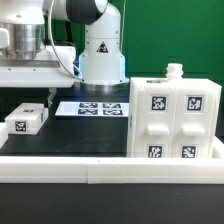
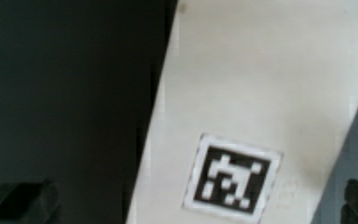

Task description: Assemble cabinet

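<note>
The white tagged block will top the cabinet body (image 1: pixel 172 120), so my gripper should next grab it by its long sides (image 1: pixel 41 119) beside the tag.
The cabinet body (image 1: pixel 172 120), a big white box with black-and-white tags on its front, stands at the exterior view's right. A small white tagged block (image 1: pixel 27 122) lies on the black table at the exterior view's left. My gripper (image 1: pixel 30 95) hangs just above that block. In the wrist view the block (image 2: pixel 247 90) runs as a long white face with one tag (image 2: pixel 234 178). My gripper (image 2: pixel 186 198) is open there. Its dark fingertips (image 2: pixel 16 202) stand far apart on either side of the block, clear of it.
The marker board (image 1: pixel 92 107) lies flat on the table between the block and the cabinet body. The white robot base (image 1: pixel 100 55) stands behind it. A long white rail (image 1: pixel 110 172) edges the table's front.
</note>
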